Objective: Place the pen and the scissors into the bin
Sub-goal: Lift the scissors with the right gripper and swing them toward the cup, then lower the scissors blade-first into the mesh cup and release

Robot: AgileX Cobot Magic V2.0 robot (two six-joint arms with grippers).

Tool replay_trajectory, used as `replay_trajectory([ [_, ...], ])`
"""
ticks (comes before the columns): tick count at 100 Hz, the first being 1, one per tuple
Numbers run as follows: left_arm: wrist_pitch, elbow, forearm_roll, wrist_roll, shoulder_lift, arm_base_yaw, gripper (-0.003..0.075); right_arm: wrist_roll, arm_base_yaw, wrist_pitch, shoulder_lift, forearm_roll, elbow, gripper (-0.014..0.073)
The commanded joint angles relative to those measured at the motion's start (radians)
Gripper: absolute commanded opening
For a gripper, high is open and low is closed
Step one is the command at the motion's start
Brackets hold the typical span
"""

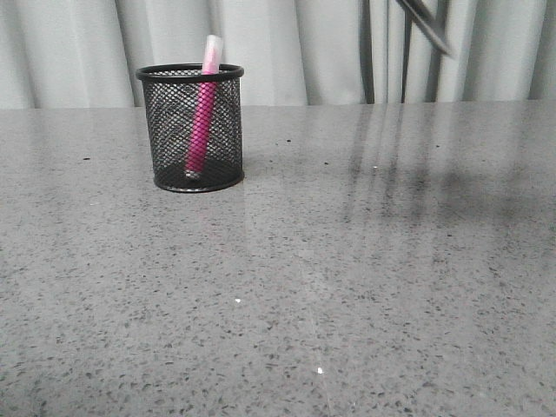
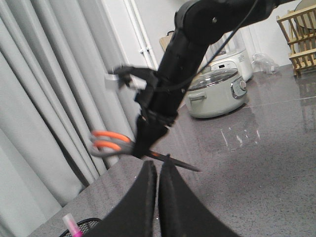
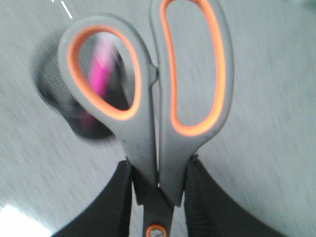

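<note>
The scissors' blades still hang far beside the black mesh cup (image 1: 192,73), so it is too early to open. My right gripper should move about 15 cm across, toward the cup, and about 8 cm down first.
The bin (image 1: 192,127), a black mesh cup, stands on the grey table at the far left. The pink pen (image 1: 203,113) stands tilted inside it, its whitish cap above the rim. My right gripper (image 3: 159,168) is shut on the scissors (image 3: 168,98) near the orange pivot, handles pointing away. It holds them high in the air; only the dark blades (image 1: 430,22) show at the top right of the front view. The left wrist view shows the right gripper (image 2: 144,145) with the scissors (image 2: 112,143) aloft. My left gripper (image 2: 158,170) is shut and empty, off to the side of the bin (image 2: 89,223).
Grey curtains (image 1: 304,52) hang behind the table's far edge. A white cooker (image 2: 217,91) and a wooden rack (image 2: 298,34) stand on a counter off to the side. The bin (image 3: 64,98) with the pen (image 3: 101,74) appears blurred below the scissors.
</note>
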Motion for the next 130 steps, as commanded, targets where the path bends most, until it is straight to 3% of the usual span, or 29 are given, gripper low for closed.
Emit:
replay_trajectory([
  [1, -0.033, -0.024, -0.048, -0.012, 0.01, -0.011, -0.0019, 0.003, 0.004, -0.268, -0.033, -0.01, -0.019, -0.0061],
  [27, -0.035, -0.024, -0.048, -0.012, 0.01, -0.011, -0.0019, 0.003, 0.004, -0.988, 0.074, -0.035, 0.109, -0.0061],
  [43, -0.035, -0.024, -0.048, -0.012, 0.01, -0.011, -0.0019, -0.012, 0.004, -1.2, 0.207, -0.045, 0.111, -0.0061],
  [73, -0.029, -0.01, -0.048, -0.012, 0.01, -0.017, -0.0019, -0.162, 0.004, -1.268, 0.375, -0.045, 0.111, -0.006],
  [130, -0.032, 0.039, -0.048, -0.012, 0.01, -0.062, -0.0019, -0.164, -0.015, -1.213, 0.418, 0.109, 0.178, -0.006],
])
